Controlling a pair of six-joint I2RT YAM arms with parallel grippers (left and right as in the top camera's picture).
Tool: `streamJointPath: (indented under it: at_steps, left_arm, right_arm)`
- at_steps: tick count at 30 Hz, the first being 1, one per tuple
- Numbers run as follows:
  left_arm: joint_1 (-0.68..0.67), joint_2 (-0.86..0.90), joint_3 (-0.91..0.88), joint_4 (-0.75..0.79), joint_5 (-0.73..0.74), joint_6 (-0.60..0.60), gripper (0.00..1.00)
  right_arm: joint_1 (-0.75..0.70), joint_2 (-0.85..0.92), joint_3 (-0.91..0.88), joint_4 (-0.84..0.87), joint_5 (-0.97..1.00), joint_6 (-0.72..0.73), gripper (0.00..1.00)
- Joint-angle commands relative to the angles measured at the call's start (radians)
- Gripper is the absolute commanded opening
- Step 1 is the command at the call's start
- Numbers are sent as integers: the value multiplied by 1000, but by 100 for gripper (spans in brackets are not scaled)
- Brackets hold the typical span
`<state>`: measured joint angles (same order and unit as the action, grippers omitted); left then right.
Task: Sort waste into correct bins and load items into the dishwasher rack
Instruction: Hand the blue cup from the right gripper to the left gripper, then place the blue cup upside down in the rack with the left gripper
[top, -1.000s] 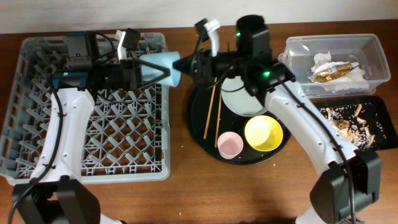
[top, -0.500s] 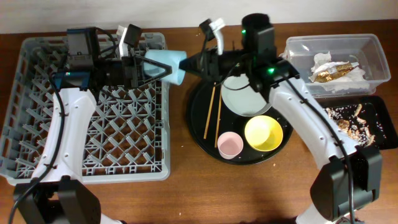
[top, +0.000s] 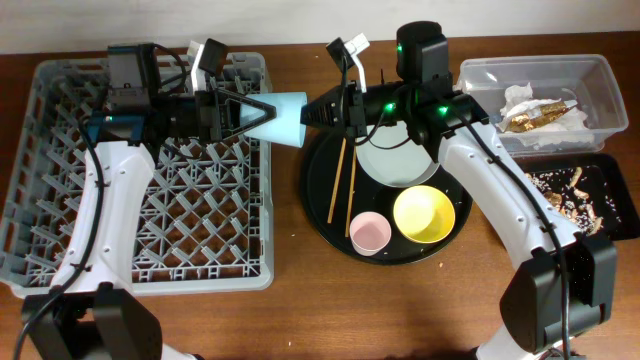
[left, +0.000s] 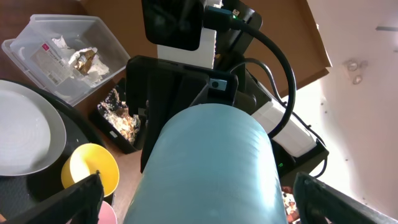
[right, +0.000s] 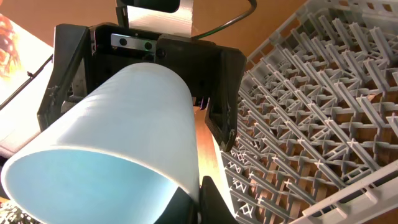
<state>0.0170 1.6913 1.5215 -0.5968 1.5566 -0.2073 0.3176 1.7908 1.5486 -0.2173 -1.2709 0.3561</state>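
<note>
I should close my left gripper on the small blue cup now, because the fingers reach past its base and are along opposite sides of the cup.
The small blue cup hangs on its side in mid-air between the dishwasher rack and the round black tray. My right gripper is shut on its rim, one finger inside and one outside, as the right wrist view shows. My left gripper is open, its fingers spread on either side of the cup's base with gaps. The cup fills both wrist views.
On the round tray lie the grey-green plate, yellow bowl, pink cup and chopsticks. The clear tub holds a napkin and gold wrapper. The flat black tray holds food scraps.
The right gripper has moved to the right with the blue cup, drawing it partly out from between the left gripper's fingers. The left arm has stayed over the rack's edge.
</note>
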Motion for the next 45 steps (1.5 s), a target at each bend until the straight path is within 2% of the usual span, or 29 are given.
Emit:
streamJointPath:
  at_steps: [1, 3, 6, 8, 12, 13, 15, 19, 21, 22, 24, 26, 29, 31, 33, 37, 41, 45]
  left_arm:
    - [-1, -18, 14, 2, 18, -10, 92]
    - [-2, -18, 14, 2, 18, -10, 89]
    - [-2, -18, 14, 2, 18, -9, 76]
    - [-2, -18, 14, 2, 18, -9, 73]
    - [-5, -18, 14, 2, 18, -9, 73]
    - [-10, -18, 14, 2, 18, -9, 79]
    - [-17, -18, 14, 2, 18, -9, 83]
    - [-17, -18, 14, 2, 18, -9, 82]
    - [-17, -18, 14, 2, 18, -9, 67]
    - [-17, -18, 14, 2, 18, -9, 57]
    - [-17, -18, 14, 2, 18, -9, 48]
    - [-17, -18, 14, 3, 18, -9, 47]
    - [8, -18, 14, 25, 18, -10, 45]
    - [48, -18, 15, 95, 18, -10, 44]
    - [67, -18, 15, 186, 10, -29, 38]
    - [69, -18, 15, 359, -134, -122, 37]
    - [68, -18, 15, 330, -406, -121, 36]
    - [59, -23, 15, 206, -722, -74, 35]
  right_arm:
    - [4, 19, 7, 0, -27, -27, 4]
    - [4, 29, 7, 0, -27, -27, 4]
    - [16, 32, 7, 9, 0, -26, 4]
    - [16, 32, 7, 16, 11, -26, 4]
    - [16, 32, 7, 27, 26, -22, 4]
    - [16, 32, 7, 48, 26, -2, 4]
    - [16, 32, 8, 77, 26, 19, 4]
    - [17, 32, 8, 79, 26, 19, 4]
    - [17, 32, 8, 79, 26, 19, 5]
    - [17, 32, 8, 79, 26, 19, 12]
    - [17, 32, 8, 79, 26, 19, 17]
    - [17, 32, 8, 79, 26, 19, 60]
    - [-37, 32, 8, 63, 27, 19, 98]
    - [-135, 32, 8, -57, 96, 13, 98]
    - [-208, 32, 8, -220, 187, -53, 98]
    - [-272, 32, 8, -547, 420, -169, 98]
    - [-272, 32, 8, -721, 667, -169, 98]
    - [-272, 32, 8, -760, 734, -169, 98]
